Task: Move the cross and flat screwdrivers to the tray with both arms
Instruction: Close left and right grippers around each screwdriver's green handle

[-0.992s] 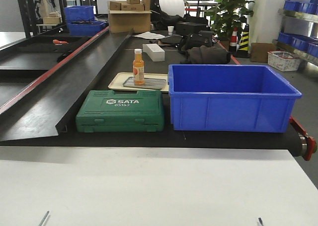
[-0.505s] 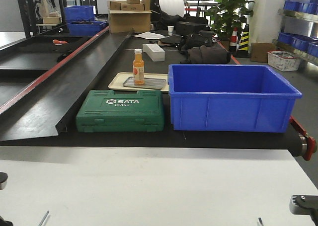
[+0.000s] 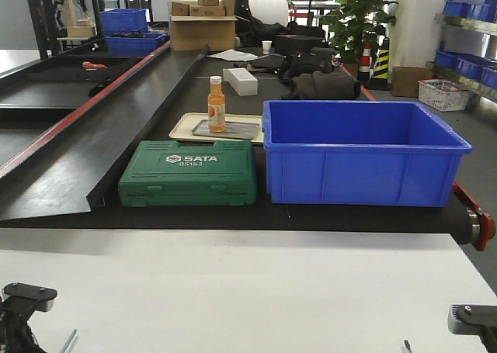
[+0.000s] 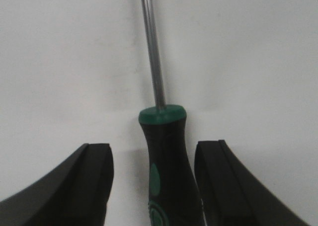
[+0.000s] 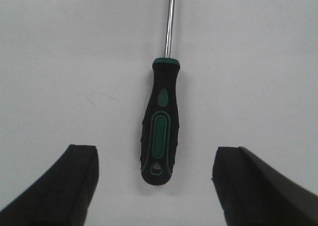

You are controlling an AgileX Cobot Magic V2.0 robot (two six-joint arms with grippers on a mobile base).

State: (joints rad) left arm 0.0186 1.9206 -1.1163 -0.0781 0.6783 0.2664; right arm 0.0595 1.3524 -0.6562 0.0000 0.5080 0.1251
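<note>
The screwdriver's silver shaft (image 4: 153, 49) should stay free on the way to the tray. My left gripper should grab the screwdriver by its black and green handle (image 4: 169, 161) next.
In the left wrist view a screwdriver (image 4: 166, 166) with a black and green handle and a silver shaft lies on the white table. My left gripper (image 4: 153, 147) is open and straddles the handle. The right finger (image 4: 213, 176) is close beside the handle and the left finger stands apart from it. In the right wrist view the other screwdriver (image 5: 160, 126) lies on the table, and my right gripper (image 5: 156, 150) is wide open on either side of its handle end. In the front view only the shaft tips (image 3: 70, 340) (image 3: 406, 345) and the gripper tops (image 3: 27, 297) (image 3: 472, 319) show. The wide grey tray is out of view.
Beyond the white table (image 3: 248, 283) runs a black belt with a green SATA case (image 3: 189, 173), a deep blue bin (image 3: 361, 151), and a beige tray (image 3: 186, 124) that holds an orange bottle (image 3: 217, 105).
Both grippers have come into the bottom corners of the front view. The left one shows more now than half a second ago. The screwdriver tips have not moved.
</note>
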